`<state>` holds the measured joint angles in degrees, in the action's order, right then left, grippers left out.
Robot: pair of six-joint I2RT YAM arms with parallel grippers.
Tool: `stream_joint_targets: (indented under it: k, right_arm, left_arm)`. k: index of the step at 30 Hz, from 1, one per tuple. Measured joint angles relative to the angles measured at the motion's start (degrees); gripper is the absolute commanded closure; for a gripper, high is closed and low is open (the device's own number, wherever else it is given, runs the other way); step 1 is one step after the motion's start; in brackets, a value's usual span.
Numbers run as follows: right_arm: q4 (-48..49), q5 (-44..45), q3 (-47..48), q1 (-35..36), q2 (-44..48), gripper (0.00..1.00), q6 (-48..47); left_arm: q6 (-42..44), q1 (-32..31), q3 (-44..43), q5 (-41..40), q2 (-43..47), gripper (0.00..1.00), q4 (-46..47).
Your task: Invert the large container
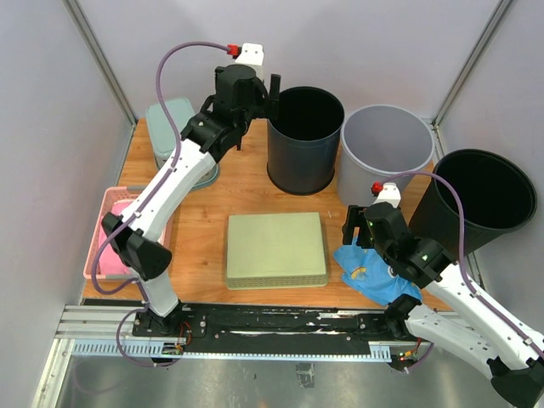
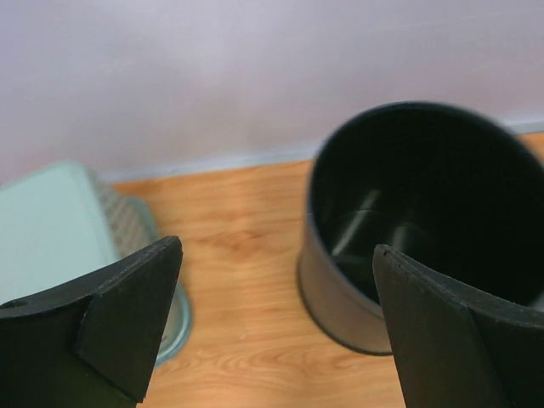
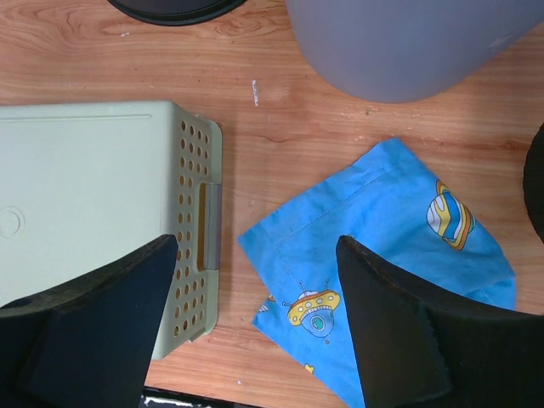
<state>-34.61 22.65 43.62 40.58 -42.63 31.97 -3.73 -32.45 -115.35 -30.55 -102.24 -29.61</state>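
The left gripper next needs to grab the dark grey bin by its open top rim (image 1: 270, 121) (image 2: 320, 243), with one finger inside and one outside, to turn the bin over.
Three round bins stand upright at the back. A dark grey bin (image 1: 299, 166) is in the middle, a light grey bin (image 1: 382, 161) is beside it, and a wide black bin (image 1: 480, 204) is at the far right. My left gripper (image 1: 270, 92) is open and empty, hovering at the dark bin's left rim. In the left wrist view the dark bin (image 2: 340, 297) lies beyond the gripper's right finger. My right gripper (image 1: 353, 228) is open and empty, low over the table in front of the light grey bin (image 3: 408, 42).
A pale green perforated basket (image 1: 276, 248) lies upside down at mid table (image 3: 85, 187). A blue printed cloth (image 1: 374, 274) lies under my right gripper (image 3: 382, 221). A teal basket (image 1: 174, 127) and a pink basket (image 1: 106, 242) sit along the left edge.
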Motion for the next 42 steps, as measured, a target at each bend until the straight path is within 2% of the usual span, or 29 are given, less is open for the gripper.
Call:
stream_joint_targets:
  k: [3, 6, 21, 28, 34, 38, 42]
  right_arm:
    - [-0.04, 0.17, 0.00, 0.00, 0.17, 0.23, -0.02]
    - [-0.13, 0.42, 0.00, 0.00, 1.09, 0.23, 0.00]
    - [-1.73, 3.10, -0.02, 0.00, 4.22, 0.24, 1.20]
    - [-1.84, 3.13, -0.02, 0.00, 4.09, 0.24, 1.27]
    - [-1.95, 3.10, -0.09, 0.00, 3.69, 0.24, 1.27]
    - [-2.23, 3.10, -0.20, 0.00, 3.72, 0.24, 1.27]
    - [-2.36, 3.13, -0.20, 0.00, 3.69, 0.24, 1.27]
  left_arm:
    - [1.16, -3.04, -0.20, 4.96, 2.89, 0.01, 2.21]
    - [1.92, -3.41, -0.35, 10.16, 3.37, 0.01, 3.74]
    - [11.10, -4.52, 1.07, 41.35, -3.02, 0.01, 4.24]
    - [14.49, -4.55, 1.46, 48.96, -5.86, 0.01, 4.31]
    - [15.39, -4.55, 1.14, 50.38, -11.32, 0.03, 3.93]
    - [15.89, -4.55, 0.87, 50.47, -13.99, 0.11, 3.78]
    - [15.85, -4.55, 0.57, 49.88, -14.40, 0.30, 3.34]
